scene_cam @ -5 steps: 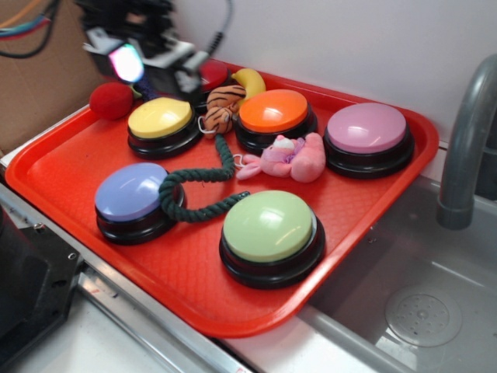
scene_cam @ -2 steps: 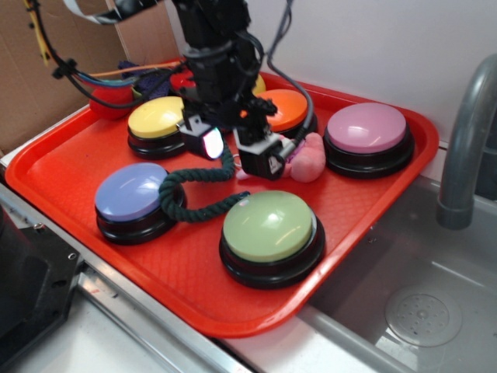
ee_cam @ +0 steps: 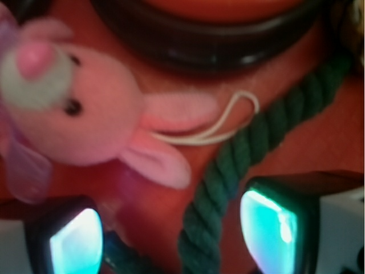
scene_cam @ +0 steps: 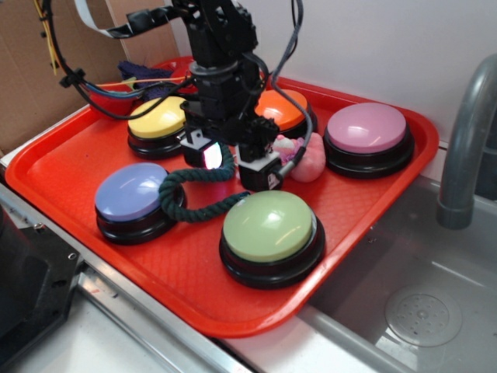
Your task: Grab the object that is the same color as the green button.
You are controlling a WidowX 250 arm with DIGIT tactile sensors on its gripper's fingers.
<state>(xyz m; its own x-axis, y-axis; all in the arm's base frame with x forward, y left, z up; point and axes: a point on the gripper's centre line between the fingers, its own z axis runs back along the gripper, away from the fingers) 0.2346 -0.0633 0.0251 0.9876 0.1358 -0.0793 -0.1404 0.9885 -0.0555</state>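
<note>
I will next grab the dark green rope by its twisted tail (ee_cam: 214, 200) with my gripper, because the rope matches the green button's color.
The dark green twisted rope (scene_cam: 186, 190) lies on the red tray (scene_cam: 70, 167), looped beside the light blue button with its tail running up toward the orange button. The pale green domed button (scene_cam: 269, 225) sits at the tray's front. My gripper (scene_cam: 233, 163) hangs open just above the rope's tail, one finger on each side. In the wrist view the rope (ee_cam: 228, 177) runs up between the two glowing fingers (ee_cam: 268, 231), nearer the right one, with a gap on both sides.
A pink plush animal (ee_cam: 85, 108) lies just right of the rope, its cord touching it. Orange (scene_cam: 283, 109), yellow (scene_cam: 155, 116), pink (scene_cam: 366, 128) and light blue (scene_cam: 130, 190) buttons crowd the tray. A grey faucet (scene_cam: 466, 148) and sink stand to the right.
My arm came from the tray's back left corner to the middle and lowered, so the open fingers now straddle the rope's tail. Nothing on the tray has moved.
</note>
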